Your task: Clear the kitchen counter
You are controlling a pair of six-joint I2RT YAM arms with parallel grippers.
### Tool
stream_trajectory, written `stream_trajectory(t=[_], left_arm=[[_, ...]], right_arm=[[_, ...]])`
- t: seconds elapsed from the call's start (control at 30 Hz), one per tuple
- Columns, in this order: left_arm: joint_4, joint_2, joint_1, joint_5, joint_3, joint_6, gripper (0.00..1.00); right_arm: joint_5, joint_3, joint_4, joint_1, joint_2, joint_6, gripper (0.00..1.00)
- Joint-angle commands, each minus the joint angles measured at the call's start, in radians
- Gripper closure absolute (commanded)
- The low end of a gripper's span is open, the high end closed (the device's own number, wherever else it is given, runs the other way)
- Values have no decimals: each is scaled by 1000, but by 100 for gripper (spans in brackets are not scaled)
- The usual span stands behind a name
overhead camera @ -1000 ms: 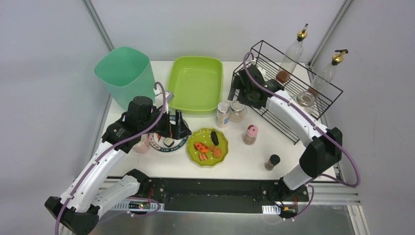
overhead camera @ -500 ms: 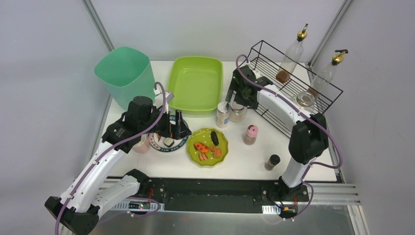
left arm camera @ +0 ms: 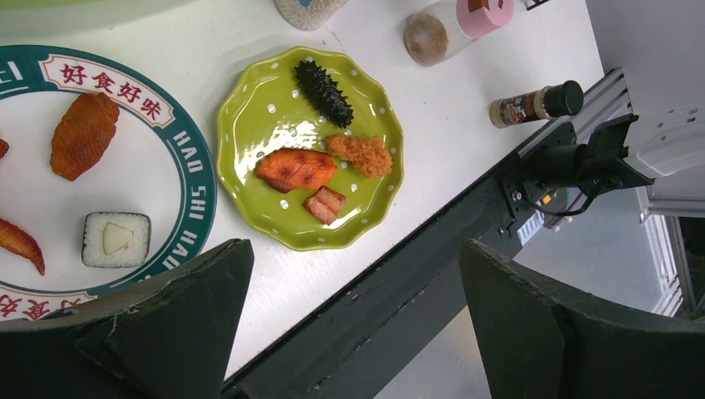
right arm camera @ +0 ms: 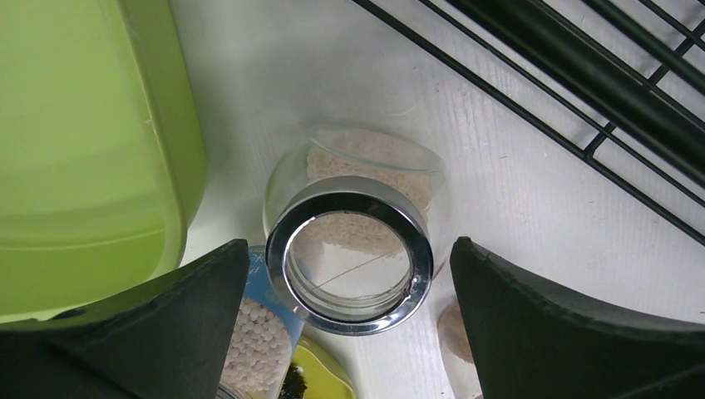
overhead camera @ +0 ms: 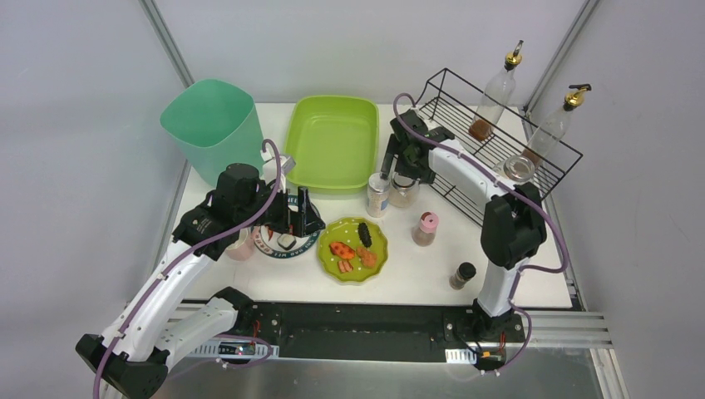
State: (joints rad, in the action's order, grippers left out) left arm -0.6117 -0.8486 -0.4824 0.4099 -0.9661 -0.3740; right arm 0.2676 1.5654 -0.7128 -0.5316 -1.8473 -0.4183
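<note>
Both fingers of the robot's right gripper reach down to the depth of the glass jar's chrome rim with narrow gaps on either side, so it needs to close on the jar.
The white kitchen counter (overhead camera: 416,278) holds a glass jar (overhead camera: 404,189) with a chrome rim, a blue-label jar (overhead camera: 378,196), a pink-lid shaker (overhead camera: 426,228), a small black-lid spice bottle (overhead camera: 462,273), a green plate (overhead camera: 353,249) of food and a teal-rimmed plate (overhead camera: 268,242). My right gripper (overhead camera: 397,169) is open and empty, straight above the glass jar (right arm camera: 357,249), with its fingers either side of the rim in the right wrist view (right arm camera: 349,245). My left gripper (overhead camera: 297,218) is open and empty above the teal-rimmed plate (left arm camera: 125,183), beside the green plate (left arm camera: 308,150).
A lime-green tub (overhead camera: 332,141) and a teal bin (overhead camera: 212,125) stand at the back. A black wire rack (overhead camera: 465,104) at the back right holds two pump bottles and a small jar. A black rail (overhead camera: 357,320) runs along the front edge.
My right gripper has moved left from the wire rack to a spot over the glass jar. The left arm has not moved.
</note>
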Motion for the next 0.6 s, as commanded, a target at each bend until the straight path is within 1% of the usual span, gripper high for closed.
stream_trajectory(t=[0.0, 0.13, 0.2, 0.33, 0.57], left_arm=[[4, 14, 11, 13, 0, 12, 0], [4, 16, 11, 15, 0, 12, 0], [4, 17, 11, 15, 0, 12, 0], [4, 15, 11, 15, 0, 12, 0], [4, 14, 11, 16, 0, 12, 0]], right_arm=[[24, 45, -32, -1, -18, 24, 7], [5, 47, -36, -1, -34, 28, 12], [4, 45, -37, 0, -34, 30, 17], [7, 42, -37, -3, -25, 35, 30], [65, 60, -77, -22, 10, 49, 62]])
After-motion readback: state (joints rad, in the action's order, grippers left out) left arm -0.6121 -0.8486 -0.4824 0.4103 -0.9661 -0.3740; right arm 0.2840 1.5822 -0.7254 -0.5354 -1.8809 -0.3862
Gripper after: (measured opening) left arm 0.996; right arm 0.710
